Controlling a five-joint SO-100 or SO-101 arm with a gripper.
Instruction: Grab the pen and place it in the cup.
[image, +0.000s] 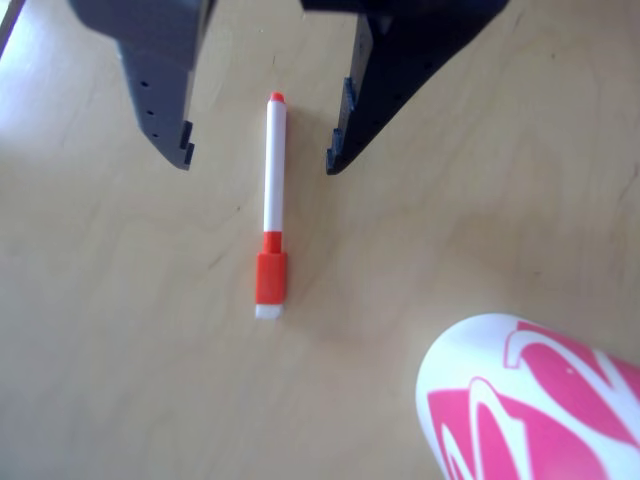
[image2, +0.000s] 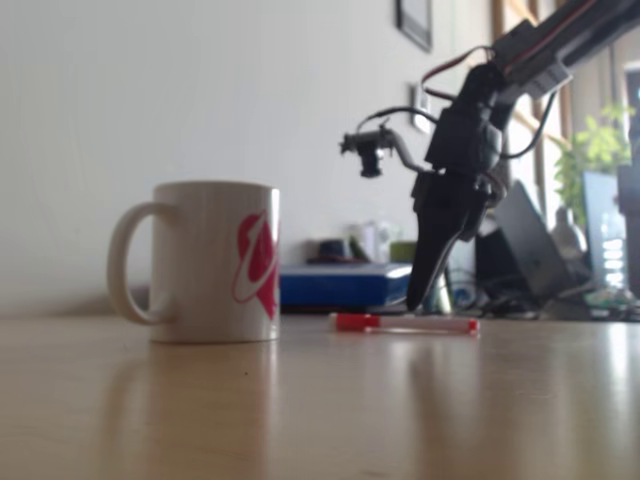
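I should next grab the pen by its white body. Then I can drop it into the cup.
The pen lies flat on the light wooden table, its red tail tip toward the top of the other view and its red-orange cap with the white end block toward the bottom. My gripper hangs open above it, one dark finger on each side of the white barrel, not touching. In the fixed view the pen rests on the table with the gripper pointing down just above it. The cup stands upright to the left, handle on its left; its pink-patterned side shows at the lower right of the other view.
Behind the table in the fixed view sit a blue box, some clutter and a plant at the right. Bare tabletop lies in front of the cup and pen.
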